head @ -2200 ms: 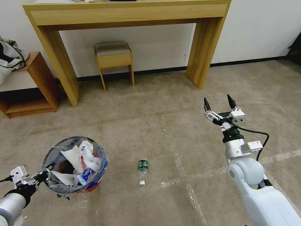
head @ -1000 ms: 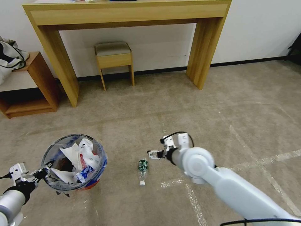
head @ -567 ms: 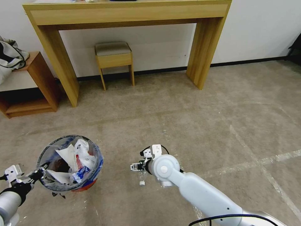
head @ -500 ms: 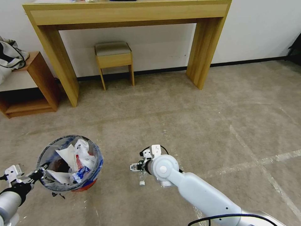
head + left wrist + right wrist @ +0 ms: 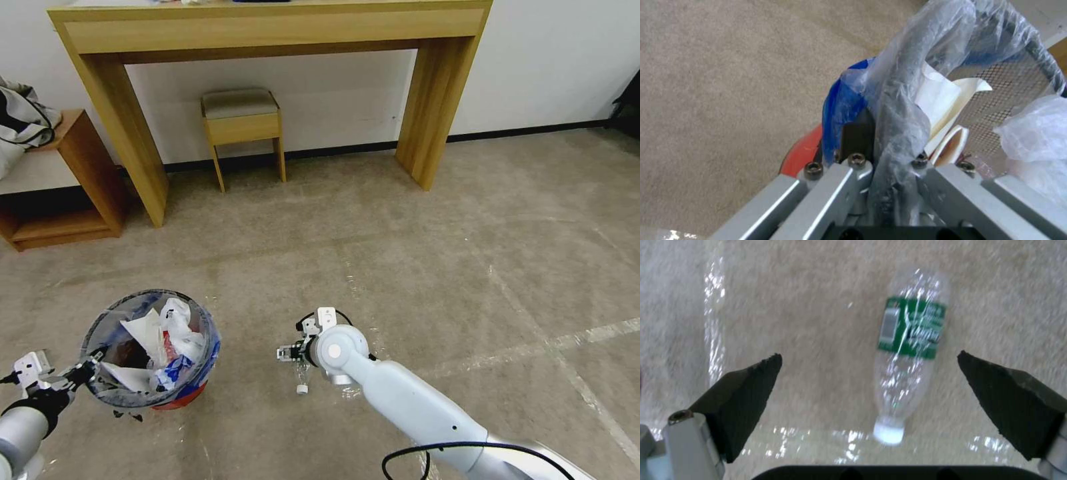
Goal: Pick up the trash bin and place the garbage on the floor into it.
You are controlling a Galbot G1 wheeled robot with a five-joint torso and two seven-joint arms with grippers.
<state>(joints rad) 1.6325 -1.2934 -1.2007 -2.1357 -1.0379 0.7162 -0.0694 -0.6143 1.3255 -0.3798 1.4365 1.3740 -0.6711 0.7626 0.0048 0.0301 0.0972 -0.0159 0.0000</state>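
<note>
I should next grab the bottle with my right gripper across its straighter green-labelled middle, because its clear top slopes in toward the cap.
The trash bin, red-based with a crinkly clear-and-blue liner, hangs at the lower left holding white paper and wrappers. My left gripper is shut on its rim; the left wrist view shows the fingers clamped on the plastic-covered rim. One piece of garbage, a clear bottle with a green label, lies on the carpeted floor. My right gripper hovers low over it, open. In the right wrist view the bottle lies between the two spread fingertips, untouched.
A long wooden desk stands at the wall with a small stool under it. A low wooden shelf with a bag on it is at the left. Worn tape lines cross the carpet right of the bottle.
My right arm swung from the raised right side down and leftward over the bottle, then edged slightly lower. The held bin drifted a little to the left.
</note>
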